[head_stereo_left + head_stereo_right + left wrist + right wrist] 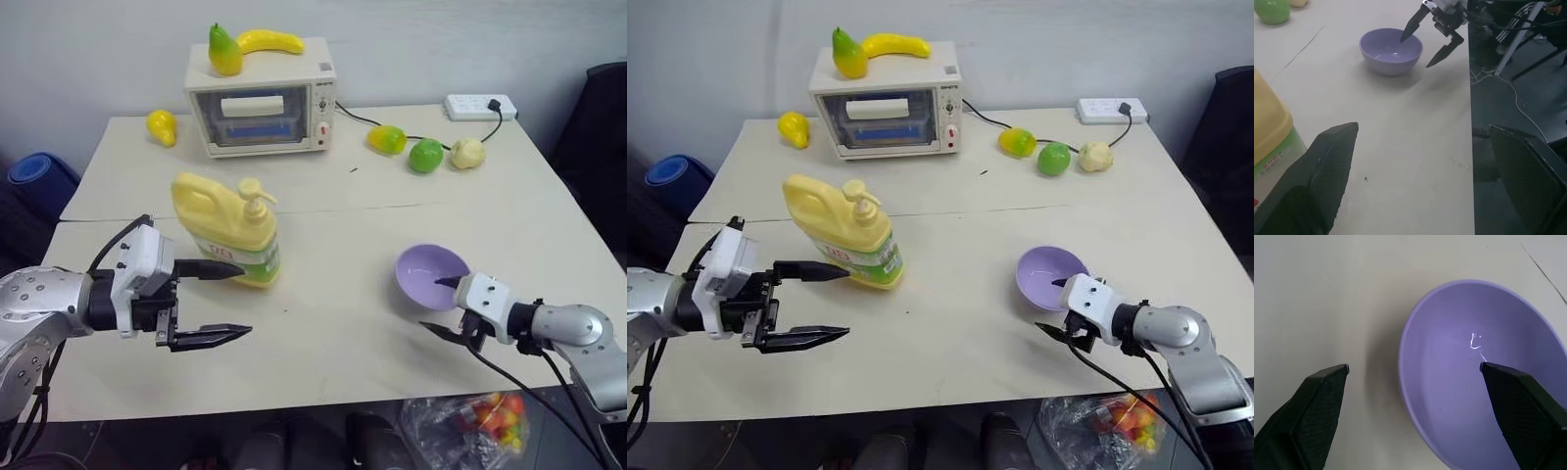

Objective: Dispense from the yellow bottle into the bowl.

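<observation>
I need to hold the bowl under the yellow bottle's pump, so next I need to grab the bowl by its rim (1406, 397) with my right gripper.
The yellow bottle (230, 230) stands upright left of the table's middle, pump top up and handle to its left. My left gripper (245, 299) is open just in front of it; the upper finger's tip is clear of the bottle and the lower finger hangs free over the table. The lavender bowl (426, 269) sits to the right, holding a small clear smear (1476, 343). My right gripper (431, 304) is open astride the bowl's near rim, one finger over the inside and one outside. The left wrist view shows the bowl (1391, 49) and the right gripper (1415, 52).
A small white oven (263, 108) stands at the back with a pear (224, 51) and a banana (269, 41) on top. Toy fruits (425, 154) and a power strip (478, 106) lie at the back right, and a yellow fruit (162, 126) at the back left. The table's front edge is close below both grippers.
</observation>
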Controlling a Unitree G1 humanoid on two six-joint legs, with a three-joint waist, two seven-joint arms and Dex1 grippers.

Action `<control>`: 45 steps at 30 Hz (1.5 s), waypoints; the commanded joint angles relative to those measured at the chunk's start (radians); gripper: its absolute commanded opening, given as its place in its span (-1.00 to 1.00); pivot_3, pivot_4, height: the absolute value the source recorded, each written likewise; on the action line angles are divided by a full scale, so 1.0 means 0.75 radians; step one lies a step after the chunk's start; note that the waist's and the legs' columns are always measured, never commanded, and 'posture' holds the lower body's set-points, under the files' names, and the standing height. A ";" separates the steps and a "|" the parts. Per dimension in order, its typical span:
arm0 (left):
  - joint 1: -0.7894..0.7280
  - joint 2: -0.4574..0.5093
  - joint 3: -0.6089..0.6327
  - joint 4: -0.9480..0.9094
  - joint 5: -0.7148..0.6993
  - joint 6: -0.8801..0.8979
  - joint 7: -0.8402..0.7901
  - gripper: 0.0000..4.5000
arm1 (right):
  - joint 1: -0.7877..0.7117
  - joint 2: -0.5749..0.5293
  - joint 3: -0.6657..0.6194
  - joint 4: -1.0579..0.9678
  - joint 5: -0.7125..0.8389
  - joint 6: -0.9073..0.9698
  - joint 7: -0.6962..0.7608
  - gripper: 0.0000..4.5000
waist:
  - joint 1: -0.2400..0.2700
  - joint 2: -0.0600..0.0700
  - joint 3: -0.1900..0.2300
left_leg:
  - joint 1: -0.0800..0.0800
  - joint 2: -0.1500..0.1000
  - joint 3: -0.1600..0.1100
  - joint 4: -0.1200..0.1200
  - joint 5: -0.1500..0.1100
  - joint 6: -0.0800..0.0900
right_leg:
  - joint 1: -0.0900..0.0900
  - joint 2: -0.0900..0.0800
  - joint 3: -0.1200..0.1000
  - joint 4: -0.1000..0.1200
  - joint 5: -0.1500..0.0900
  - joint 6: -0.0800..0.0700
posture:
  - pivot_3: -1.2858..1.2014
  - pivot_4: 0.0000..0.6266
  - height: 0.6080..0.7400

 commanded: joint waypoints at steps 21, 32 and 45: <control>-0.091 -0.011 0.004 -0.013 -0.017 0.018 0.038 1.00 | -0.191 0.022 0.149 0.360 -0.203 -0.392 0.034 -1.00 | -0.003 0.000 0.000 | 0.001 0.000 0.001 0.005 0.002 -0.002 | 0.000 0.001 0.001 0.007 0.000 0.000 | 0.03 -0.52 1.00; -0.131 -0.035 -0.028 0.007 0.002 0.006 0.051 1.00 | -0.255 -0.006 0.138 0.407 -0.199 -0.439 0.124 -1.00 | -0.004 0.000 0.000 | 0.001 0.000 0.001 0.006 0.002 -0.002 | 0.000 0.002 0.000 0.008 0.000 0.000 | 0.03 -0.52 1.00; -0.152 -0.026 -0.013 0.011 -0.015 0.024 0.051 1.00 | -0.281 0.009 0.143 0.449 -0.226 -0.456 0.104 0.08 | -0.003 0.000 0.000 | 0.001 0.000 0.001 0.006 0.002 -0.003 | 0.000 0.002 0.000 0.009 0.000 0.000 | 0.03 -0.52 1.00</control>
